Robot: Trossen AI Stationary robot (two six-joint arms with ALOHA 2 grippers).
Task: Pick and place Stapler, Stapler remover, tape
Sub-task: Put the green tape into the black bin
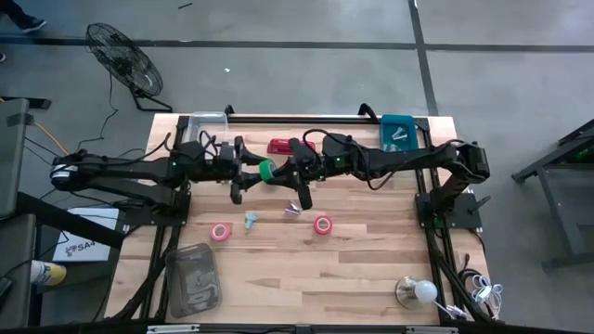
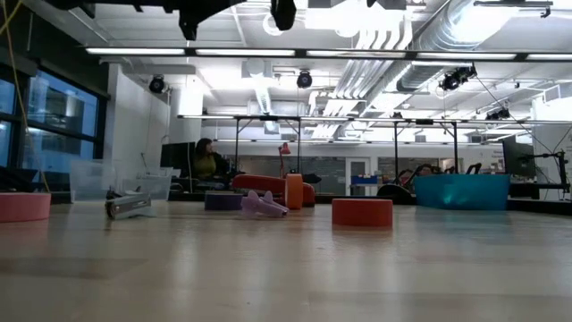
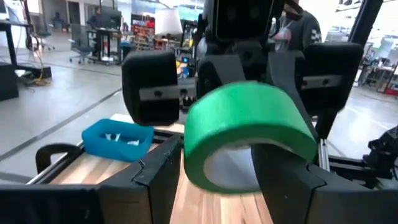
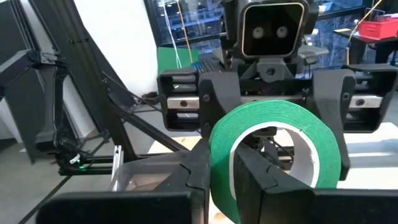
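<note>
I should next pack the tape into the black bin. My left gripper should grab the green roll (image 1: 267,170) by its ring side.
A green tape roll (image 1: 267,170) hangs high above the table's far middle, between my two grippers. My right gripper (image 4: 227,180) is shut on it. My left gripper (image 3: 217,186) faces it, open, with one finger outside the roll (image 3: 249,124) and the other at its open centre. The red stapler (image 1: 280,146) lies flat near the far edge. A pink roll (image 1: 220,232) and a red roll (image 1: 322,224) lie flat on the wood. A small lavender claw-shaped staple remover and a small light-blue object (image 1: 251,220) (image 1: 292,209) lie between them. My right gripper pinches the green roll's wall (image 4: 221,155), with one finger inside the open centre and the other outside. The fingers come level from the table's right side. The roll hangs on edge, lifted clear of the table, its open centre facing along the fingers.
A teal bin (image 1: 397,133) stands at the far right corner and a clear bin (image 1: 208,125) at the far left. A see-through black bin sits near left, a bulb (image 1: 418,292) near right. Bare wood shows along the near middle.
</note>
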